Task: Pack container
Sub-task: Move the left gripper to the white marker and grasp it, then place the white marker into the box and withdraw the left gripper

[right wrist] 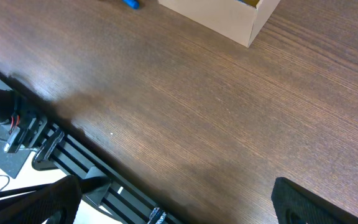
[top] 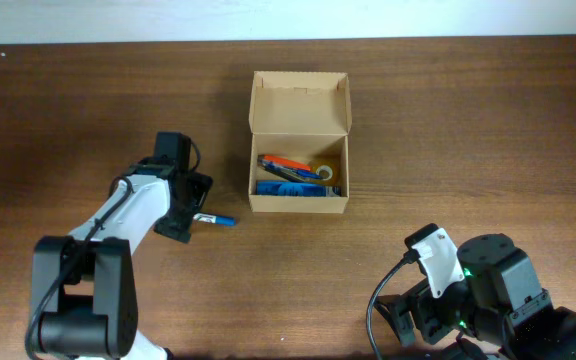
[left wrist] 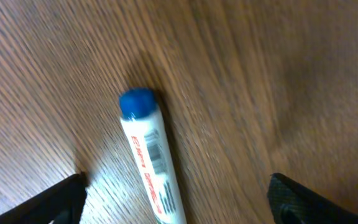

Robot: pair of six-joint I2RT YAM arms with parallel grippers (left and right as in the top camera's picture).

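The left gripper is ready to close, since its fingers reach down near the tabletop on either side of the marker's white body [top: 205, 218]. Closing now would hold the marker.
The tan cardboard box [top: 299, 203] stands open at the table's middle, its flap lid raised at the back. Inside lie an orange-handled tool, a blue item and a roll of tape. A white marker with a blue cap [top: 214, 220] lies on the table left of the box. My left gripper [top: 190, 222] is open and straddles the marker [left wrist: 151, 162], its fingers wide on either side, not touching it. My right gripper [right wrist: 176, 199] is open and empty at the table's front right edge, far from the box [right wrist: 225, 15].
The black slotted frame of the table edge [right wrist: 73, 158] shows under my right gripper. The right arm's base [top: 488, 290] fills the front right corner.
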